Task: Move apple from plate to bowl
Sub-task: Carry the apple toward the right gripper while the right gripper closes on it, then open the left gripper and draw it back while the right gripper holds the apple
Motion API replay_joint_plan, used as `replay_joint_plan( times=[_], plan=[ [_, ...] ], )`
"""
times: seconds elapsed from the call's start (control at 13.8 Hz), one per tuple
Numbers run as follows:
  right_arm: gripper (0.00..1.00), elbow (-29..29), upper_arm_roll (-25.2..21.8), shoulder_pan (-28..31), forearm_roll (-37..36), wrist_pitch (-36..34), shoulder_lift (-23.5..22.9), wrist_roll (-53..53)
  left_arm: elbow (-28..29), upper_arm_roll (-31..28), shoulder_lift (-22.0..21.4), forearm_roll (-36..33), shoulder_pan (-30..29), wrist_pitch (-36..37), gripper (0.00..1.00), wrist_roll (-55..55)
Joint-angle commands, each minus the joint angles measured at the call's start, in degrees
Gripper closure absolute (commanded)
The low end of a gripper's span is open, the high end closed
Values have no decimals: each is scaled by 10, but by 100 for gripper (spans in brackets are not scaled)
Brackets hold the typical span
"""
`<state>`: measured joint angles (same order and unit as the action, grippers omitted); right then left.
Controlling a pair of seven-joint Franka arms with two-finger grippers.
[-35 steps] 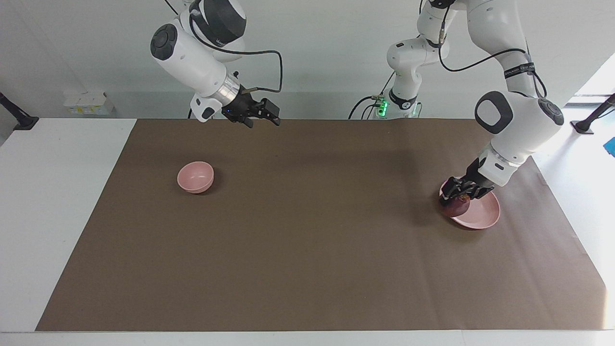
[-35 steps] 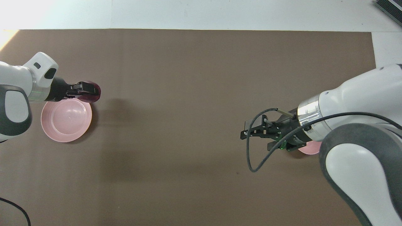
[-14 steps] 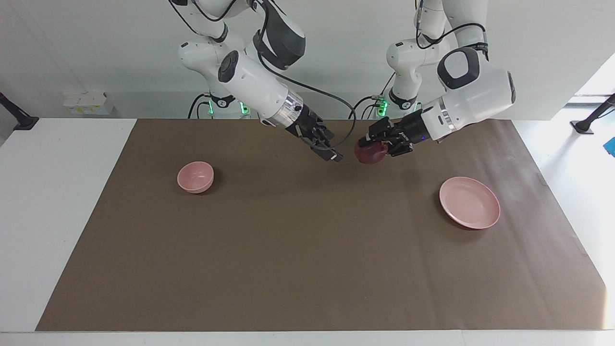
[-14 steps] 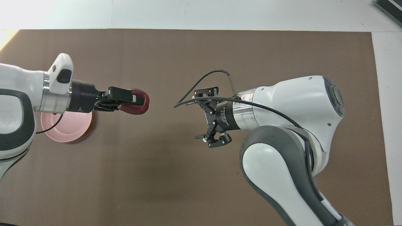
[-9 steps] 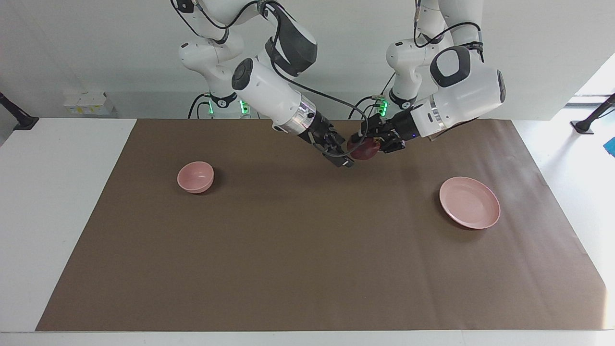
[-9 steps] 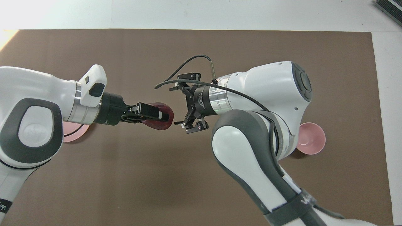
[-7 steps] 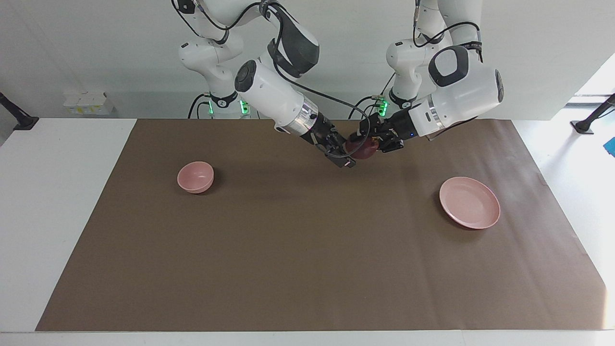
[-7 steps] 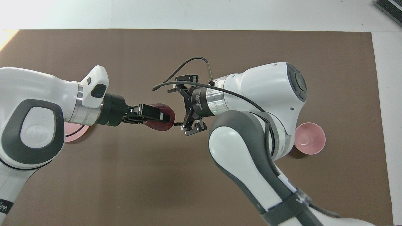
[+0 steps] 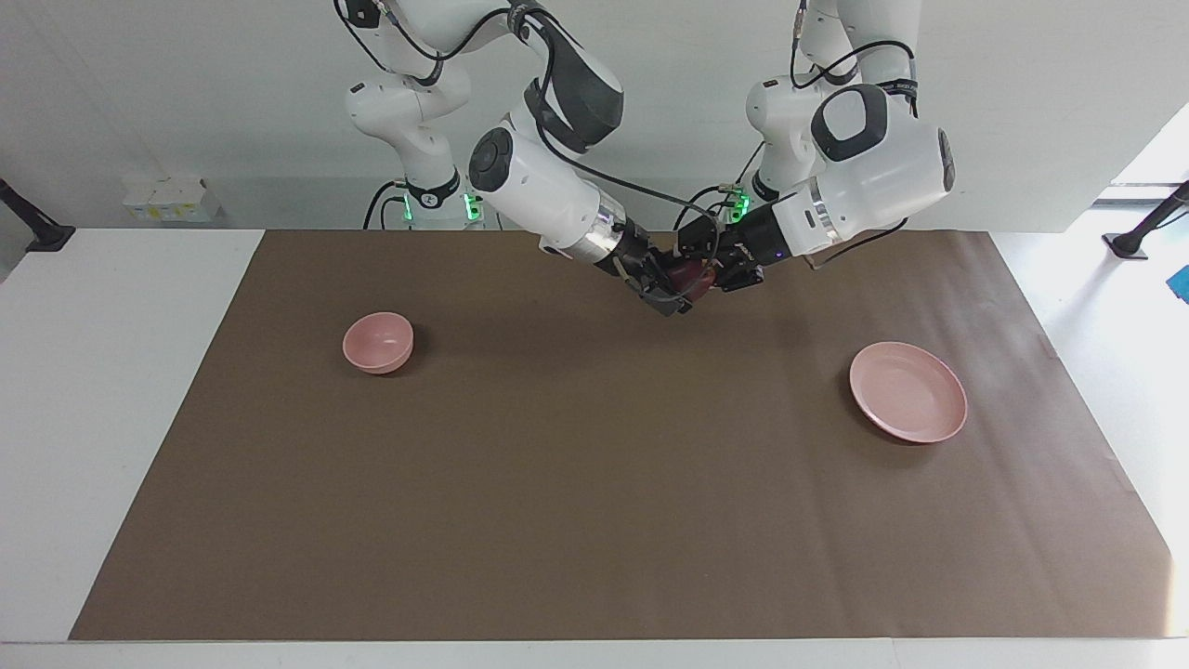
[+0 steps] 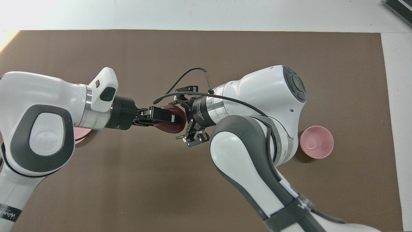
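I should close my right gripper on the apple now, because its open fingers are around the apple's loose end [image 10: 183, 116] in the overhead view.
The dark maroon apple [image 9: 691, 276] [image 10: 172, 129] hangs in the air over the middle of the brown mat, on the robots' side. My left gripper [image 9: 713, 275] [image 10: 165, 118] is shut on it. My right gripper [image 9: 665, 290] [image 10: 177, 120] meets it from the other end, its open jaws standing around the apple; whether they touch it I cannot tell. The pink plate [image 9: 908, 405] lies bare toward the left arm's end and shows as a sliver [image 10: 80, 137] under the left arm in the overhead view. The small pink bowl [image 9: 378, 342] [image 10: 316, 142] stands toward the right arm's end.
A brown mat [image 9: 594, 502] covers most of the white table. Small white boxes [image 9: 172, 199] sit by the wall near the right arm's end. Black stands [image 9: 37, 232] [image 9: 1138, 237] rise at both table ends.
The left gripper lifted the apple off the plate and carried it to mid-table. The right arm swung in from the bowl's end, and its open jaws now surround the apple.
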<state>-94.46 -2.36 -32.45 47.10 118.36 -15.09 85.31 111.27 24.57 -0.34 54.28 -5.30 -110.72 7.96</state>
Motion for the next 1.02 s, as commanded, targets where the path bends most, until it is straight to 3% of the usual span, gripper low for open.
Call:
replay_joint_plan(
  times=[0.0,0.07,0.15,0.22,0.29,0.36,0.73,0.94],
  plan=[
    [0,2,2,6,3,-20,-1,6,14,-8,-18,15,6,-12,100,1],
    [18,2,2,5,3,-17,-1,6,14,-8,-18,14,5,-6,100,0],
    [88,2,2,5,4,-17,-1,9,12,-8,-18,14,5,-4,91,-5],
    [100,2,2,5,4,-18,-1,12,11,-8,-17,12,5,-3,70,-9],
    [100,2,2,5,4,-18,-1,13,10,-8,-18,7,5,-4,32,-14],
    [100,2,2,5,4,-18,-1,12,10,-10,-19,6,5,-5,0,-15],
    [100,3,2,5,3,-22,0,13,-8,-15,-39,-59,-5,-2,0,-65],
    [100,3,-4,15,-33,-63,17,8,-36,-15,-39,-232,-6,3,0,-115]
  ],
)
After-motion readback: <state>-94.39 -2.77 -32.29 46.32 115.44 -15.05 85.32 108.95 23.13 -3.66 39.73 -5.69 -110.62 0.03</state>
